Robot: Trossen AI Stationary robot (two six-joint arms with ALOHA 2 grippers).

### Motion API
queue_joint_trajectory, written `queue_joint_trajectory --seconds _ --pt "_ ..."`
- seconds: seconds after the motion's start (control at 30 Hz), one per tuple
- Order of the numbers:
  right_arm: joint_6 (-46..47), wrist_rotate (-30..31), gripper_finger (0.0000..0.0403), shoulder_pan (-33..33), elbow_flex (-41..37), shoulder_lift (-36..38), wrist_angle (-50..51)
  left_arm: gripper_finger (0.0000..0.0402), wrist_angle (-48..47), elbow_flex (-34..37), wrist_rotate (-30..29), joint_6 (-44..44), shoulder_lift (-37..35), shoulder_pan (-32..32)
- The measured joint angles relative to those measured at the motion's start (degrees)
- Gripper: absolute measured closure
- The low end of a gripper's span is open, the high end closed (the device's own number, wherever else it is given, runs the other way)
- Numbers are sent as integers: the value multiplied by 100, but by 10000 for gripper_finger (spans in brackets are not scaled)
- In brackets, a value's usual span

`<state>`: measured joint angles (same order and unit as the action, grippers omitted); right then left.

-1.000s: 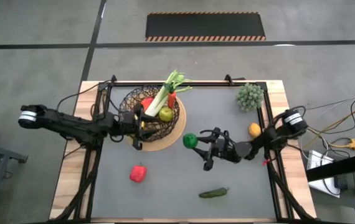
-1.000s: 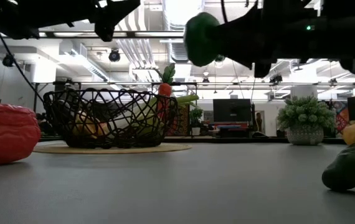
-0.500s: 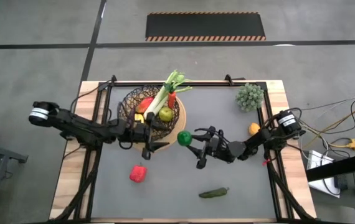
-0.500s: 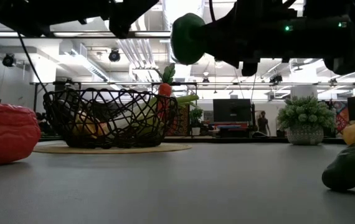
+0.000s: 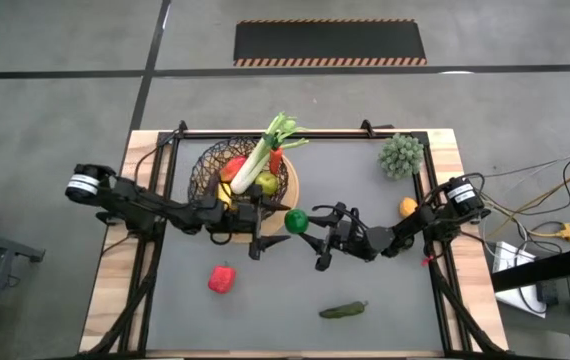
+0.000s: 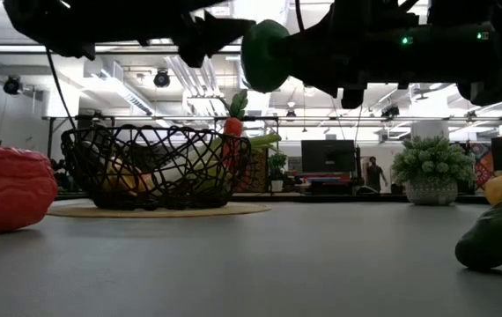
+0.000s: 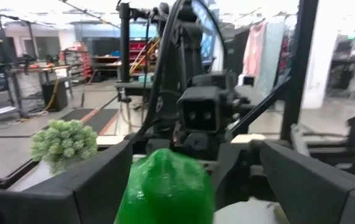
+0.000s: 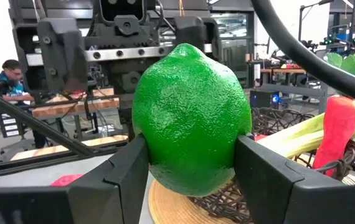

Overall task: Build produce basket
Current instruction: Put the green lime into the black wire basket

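The left gripper grabs the lime (image 5: 296, 221) by its rounded sides next, to lay it among the produce in the wire basket (image 5: 235, 190).
The wire basket (image 5: 235, 190) on its tan disc holds a leek (image 5: 265, 150), a carrot (image 5: 276, 158), a green apple (image 5: 266, 183) and other produce. Just right of it a green lime (image 5: 296, 221) hangs in the air, with my right gripper (image 5: 311, 228) shut on it. My left gripper (image 5: 264, 232) reaches level from the left over the basket's near rim. It is open, and the lime (image 7: 165, 186) shows between its two wide-set fingers. I see no touch. A red pepper (image 5: 222, 278), a cucumber (image 5: 343, 311) and a lemon (image 5: 408, 208) lie on the mat. My right gripper pinches the lime between its two fingers, one on each of its opposite sides (image 8: 141, 146). The fingers come nearly level from the table's right side. The lime (image 6: 266, 55) is lifted clear, high above the mat and beside the basket.
A spiky grey-green plant (image 5: 402, 155) stands at the far right corner. A black frame (image 5: 295, 133) runs round the mat's edges. Bare mat lies between the pepper, the cucumber and the arms.
My left gripper has moved from over the basket toward the table's right, up to the lime, and has opened wider. My right gripper has carried the lime a little toward the basket and then kept still.
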<state>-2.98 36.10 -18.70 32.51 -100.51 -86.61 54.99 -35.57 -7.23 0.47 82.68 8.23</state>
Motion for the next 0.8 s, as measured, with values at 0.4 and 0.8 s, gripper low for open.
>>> queue_joint_trajectory --seconds 0.4,0.8 --pt "52 5 204 0 -4 0 145 66 32 -396 -138 37 648 -2" --pt "83 -4 204 0 -4 0 153 66 -454 -328 -668 15 659 -11"
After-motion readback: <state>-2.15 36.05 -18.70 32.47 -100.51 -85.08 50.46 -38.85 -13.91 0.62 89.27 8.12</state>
